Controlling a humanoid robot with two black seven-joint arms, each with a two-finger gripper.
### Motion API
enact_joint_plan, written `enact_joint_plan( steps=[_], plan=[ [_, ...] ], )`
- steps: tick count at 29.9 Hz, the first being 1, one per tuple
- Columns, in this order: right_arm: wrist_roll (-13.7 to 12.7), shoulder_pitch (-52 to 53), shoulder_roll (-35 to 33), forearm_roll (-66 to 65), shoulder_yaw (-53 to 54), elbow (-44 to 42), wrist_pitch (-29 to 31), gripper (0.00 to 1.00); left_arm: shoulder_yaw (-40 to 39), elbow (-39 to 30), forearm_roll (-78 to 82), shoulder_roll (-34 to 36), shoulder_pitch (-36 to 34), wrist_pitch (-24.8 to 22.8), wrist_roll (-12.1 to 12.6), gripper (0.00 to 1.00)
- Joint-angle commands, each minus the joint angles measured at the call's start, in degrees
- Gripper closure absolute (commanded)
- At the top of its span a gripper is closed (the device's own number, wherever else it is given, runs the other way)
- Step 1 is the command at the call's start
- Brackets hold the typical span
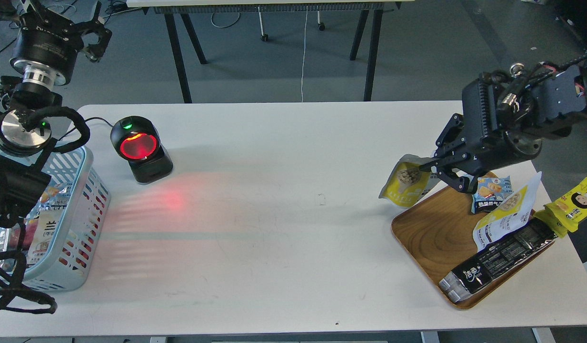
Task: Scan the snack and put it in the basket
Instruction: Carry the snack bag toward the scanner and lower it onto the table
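I need to carry the snack (389,185) toward the scanner with my right gripper next and lower it onto the table, so that I can then scan it with my left gripper and put it in the basket.
The snack (406,185), a puffy pouch with a yellow lower part and a round picture of brown balls, hangs in the air just left of the wooden tray (431,233). My right gripper (441,172) is shut on its upper right edge and holds it above the table. The light blue slotted basket (86,190) stands at the table's left edge with several packets inside. My left gripper (91,35) is raised beyond the table's far left corner, above the basket's far end, with its fingers spread and empty.
A black scanner (140,148) with a glowing red window stands right of the basket and throws red light on the table. On the tray lie a small blue packet (491,193), a white pouch with a yellow corner (505,214) and a long black packet (498,259). A yellow packet (572,205) lies off the tray's right.
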Motion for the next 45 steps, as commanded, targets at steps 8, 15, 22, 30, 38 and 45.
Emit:
enact_joint_plan(
  steps=[8, 15, 22, 30, 38, 45],
  plan=[
    [-0.01, 3.13, 11.16, 13.12, 4.17, -2.16, 0.39, 1.00, 0.35, 0.00, 0.00, -0.49, 0.09, 0.00, 0.00, 0.00],
    [-0.01, 2.08, 18.98, 19.98, 5.40, -5.67, 0.31, 1.00, 0.53, 0.00, 0.00, -0.67, 0.17, 0.00, 0.00, 0.00],
    [-0.01, -2.93, 27.95, 22.35, 7.16, -14.55, -0.22, 1.00, 0.44, 0.00, 0.00, -1.90, 0.79, 0.00, 0.00, 0.00],
    [-0.01, -7.50, 34.72, 26.40, 7.69, -19.56, -0.13, 1.00, 0.27, 0.00, 0.00, -1.63, 0.79, 0.00, 0.00, 0.00],
    [-0.01, -10.14, 38.77, 26.31, 7.25, -22.99, -0.13, 1.00, 0.27, 0.09, 0.00, -1.63, 0.79, 0.00, 0.00, 0.00],
    [-0.01, -11.55, 39.47, 26.22, 6.99, -23.17, -0.13, 1.00, 0.27, 0.44, 0.00, -1.55, 0.88, 0.00, 0.00, 0.00]
  ],
)
